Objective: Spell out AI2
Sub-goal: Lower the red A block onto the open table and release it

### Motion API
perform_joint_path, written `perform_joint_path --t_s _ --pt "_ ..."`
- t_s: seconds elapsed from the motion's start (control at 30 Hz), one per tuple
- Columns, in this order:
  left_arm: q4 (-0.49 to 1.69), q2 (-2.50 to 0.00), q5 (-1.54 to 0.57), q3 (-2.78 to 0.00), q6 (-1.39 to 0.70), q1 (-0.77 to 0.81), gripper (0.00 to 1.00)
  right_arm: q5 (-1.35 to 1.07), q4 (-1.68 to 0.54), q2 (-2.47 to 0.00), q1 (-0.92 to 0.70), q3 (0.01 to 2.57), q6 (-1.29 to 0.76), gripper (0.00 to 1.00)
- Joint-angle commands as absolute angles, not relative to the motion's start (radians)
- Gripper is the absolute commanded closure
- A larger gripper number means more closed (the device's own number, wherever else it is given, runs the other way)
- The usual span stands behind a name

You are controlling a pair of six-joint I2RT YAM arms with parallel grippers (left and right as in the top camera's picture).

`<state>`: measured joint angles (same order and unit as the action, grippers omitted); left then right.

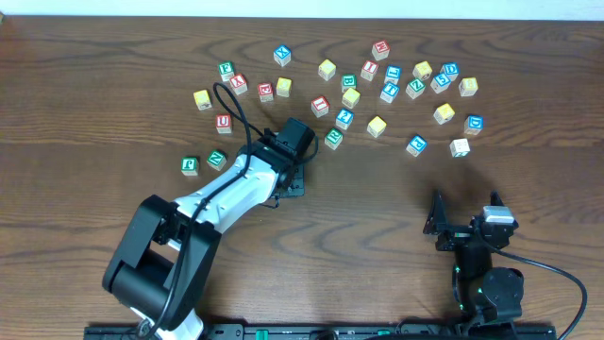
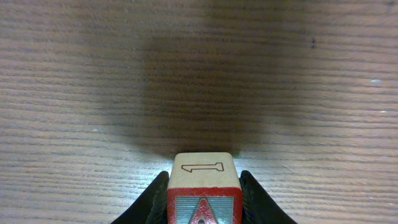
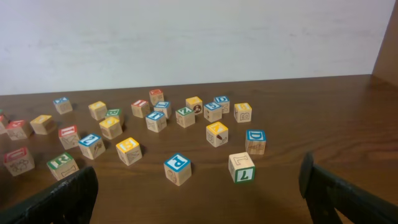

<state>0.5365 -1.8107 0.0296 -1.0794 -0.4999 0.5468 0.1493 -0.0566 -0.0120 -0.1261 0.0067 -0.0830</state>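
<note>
The wooden block point(image 2: 203, 177) is level and low over flat, bare wood and would land upright, so it is time to open my left gripper now.
My left gripper point(image 2: 204, 198) is shut on a wooden block point(image 2: 203, 177) with a red letter A on the face towards the camera and an outlined 1 on its side. It holds the block low over bare wood. In the overhead view this gripper point(image 1: 289, 179) is left of the table's middle, and the block is hidden under it. My right gripper point(image 1: 465, 215) is open and empty at the front right. Its view point(image 3: 196, 190) looks out at the scattered blocks. The nearest are a blue P block point(image 3: 177, 169) and a green 7 block point(image 3: 241, 167).
Many letter blocks lie scattered across the back of the table, from a yellow one point(image 1: 201, 98) at the left to a white one point(image 1: 460, 147) at the right. Two green blocks point(image 1: 191, 165) point(image 1: 216, 159) lie just left of the left arm.
</note>
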Motion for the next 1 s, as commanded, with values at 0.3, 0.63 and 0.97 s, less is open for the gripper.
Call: perform_joint_path --t_s 0.3,0.63,0.97 --pt "0.536 -1.82 0.046 -1.078 -0.491 0.548 0.83 0.15 -0.061 -0.007 -0.116 0.006 -0.081 0.01" --pt "0.535 -1.82 0.046 -1.078 -0.491 0.548 0.49 0.15 -0.061 -0.007 -0.116 0.006 -0.081 0.01" --pt "0.537 -1.819 0.046 -1.084 -0.491 0.548 0.45 0.15 -0.061 -0.007 -0.116 0.006 -0.081 0.01"
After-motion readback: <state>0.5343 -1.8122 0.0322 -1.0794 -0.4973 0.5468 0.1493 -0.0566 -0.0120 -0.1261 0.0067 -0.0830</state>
